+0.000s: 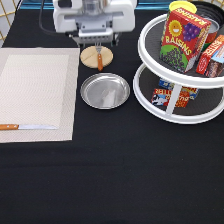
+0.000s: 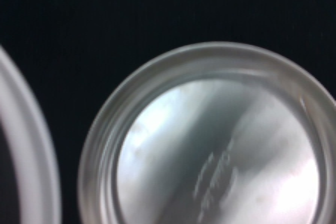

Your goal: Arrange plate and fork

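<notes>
The plate is too wide for the gripper's fingers, so my gripper should next lift it by its thin raised rim (image 1: 105,74) to arrange it.
The plate (image 1: 105,91) is a round shiny silver dish on the black tablecloth, just to the exterior view's right of the placemat (image 1: 35,90). It fills the wrist view (image 2: 217,150). The fork (image 1: 99,59), with silver tines and an orange-brown handle, lies on a small light-wood disc (image 1: 90,57) above the plate in the exterior view. My gripper (image 1: 98,42) hangs at the exterior view's top, over the disc and fork. Its fingers are apart and hold nothing.
A knife (image 1: 27,127) with a like handle lies on the beige placemat near its lower edge. A white two-tier turntable rack (image 1: 175,112) with a raisins box (image 1: 184,37) and other packets stands at the exterior view's right; its rim shows in the wrist view (image 2: 22,150).
</notes>
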{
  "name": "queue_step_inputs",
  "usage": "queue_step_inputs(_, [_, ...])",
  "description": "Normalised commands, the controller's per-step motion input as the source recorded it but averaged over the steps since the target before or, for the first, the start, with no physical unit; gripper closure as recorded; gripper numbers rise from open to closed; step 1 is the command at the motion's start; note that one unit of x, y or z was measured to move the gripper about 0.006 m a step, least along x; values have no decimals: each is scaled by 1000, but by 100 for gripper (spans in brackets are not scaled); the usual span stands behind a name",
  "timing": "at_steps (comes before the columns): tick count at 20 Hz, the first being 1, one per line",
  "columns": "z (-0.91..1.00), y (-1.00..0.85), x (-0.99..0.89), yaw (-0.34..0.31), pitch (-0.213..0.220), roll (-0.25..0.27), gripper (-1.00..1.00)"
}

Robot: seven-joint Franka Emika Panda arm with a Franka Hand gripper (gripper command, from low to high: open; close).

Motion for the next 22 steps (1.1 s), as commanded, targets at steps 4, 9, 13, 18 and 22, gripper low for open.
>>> queue_step_inputs(4, [-386, 1, 612, -32, 0, 25, -100])
queue_step_inputs(9, [-434, 28, 511, -71, 1, 31, -100])
queue_step_inputs(13, [-464, 112, 310, -99, 0, 23, -100])
queue_step_inputs(18, [-366, 185, 118, -84, 31, 13, -100])
queue_step_inputs(22, [-190, 432, 194, -51, 25, -28, -100])
